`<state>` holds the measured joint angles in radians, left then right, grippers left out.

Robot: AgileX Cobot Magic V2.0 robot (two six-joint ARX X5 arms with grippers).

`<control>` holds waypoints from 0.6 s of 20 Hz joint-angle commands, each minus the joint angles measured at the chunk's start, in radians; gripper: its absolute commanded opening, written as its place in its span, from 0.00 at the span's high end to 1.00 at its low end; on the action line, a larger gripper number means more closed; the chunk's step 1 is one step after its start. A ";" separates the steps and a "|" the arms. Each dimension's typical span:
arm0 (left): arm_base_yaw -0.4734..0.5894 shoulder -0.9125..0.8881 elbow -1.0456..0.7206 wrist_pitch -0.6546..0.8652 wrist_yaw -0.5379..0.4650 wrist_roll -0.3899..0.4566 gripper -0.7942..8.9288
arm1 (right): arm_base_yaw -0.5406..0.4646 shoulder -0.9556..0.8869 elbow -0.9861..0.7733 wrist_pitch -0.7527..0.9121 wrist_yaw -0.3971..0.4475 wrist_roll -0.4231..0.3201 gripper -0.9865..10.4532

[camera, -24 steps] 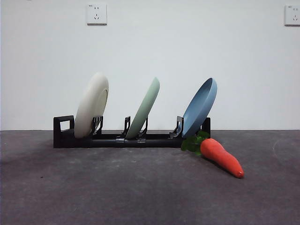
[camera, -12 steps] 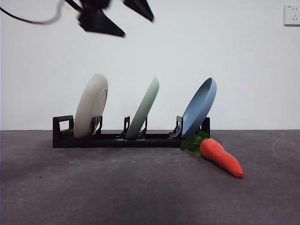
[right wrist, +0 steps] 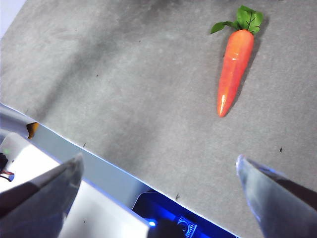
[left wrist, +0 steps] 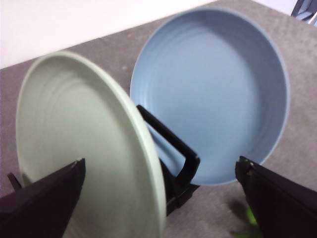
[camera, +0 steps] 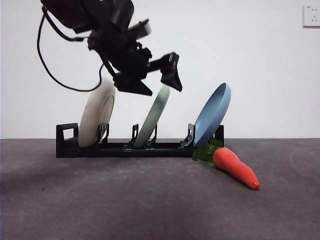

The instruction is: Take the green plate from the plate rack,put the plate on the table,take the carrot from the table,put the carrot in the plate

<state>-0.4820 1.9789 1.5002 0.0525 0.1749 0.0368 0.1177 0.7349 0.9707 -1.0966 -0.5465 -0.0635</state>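
Note:
My left gripper grabs the green plate by its upper rim [camera: 164,91] next. The black plate rack holds the green plate's lower rim between its pegs.
The green plate [camera: 151,121] stands tilted in the middle slot of the black plate rack [camera: 100,149]. My left gripper [camera: 162,90] is open just above it, one jaw on each side of its top rim. In the left wrist view the green plate [left wrist: 84,144] lies between the open jaws of that gripper [left wrist: 160,163], nearer one of them. The carrot [camera: 235,166] lies on the dark grey table [camera: 125,200], its leaves by the rack's right end. My right gripper [right wrist: 159,158] is open and empty, high above the table with the carrot [right wrist: 235,69] farther off.
A cream-white plate [camera: 97,112] stands in the rack's left slot and a blue plate [camera: 212,115] in its right slot. The blue plate [left wrist: 213,89] is to the right of the green one, with a gap between. The table's near edge [right wrist: 99,163] shows in the right wrist view.
The left arm has come down from the top of the front view to the green plate's top rim. The plates, the rack and the carrot have not moved.

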 commanded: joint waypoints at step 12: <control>-0.016 0.028 0.001 -0.021 -0.037 0.043 0.93 | 0.002 -0.002 0.002 0.004 0.003 0.003 0.36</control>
<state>-0.4957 1.9987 1.5002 0.0299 0.1341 0.0692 0.1177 0.7349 0.9707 -1.0966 -0.5465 -0.0639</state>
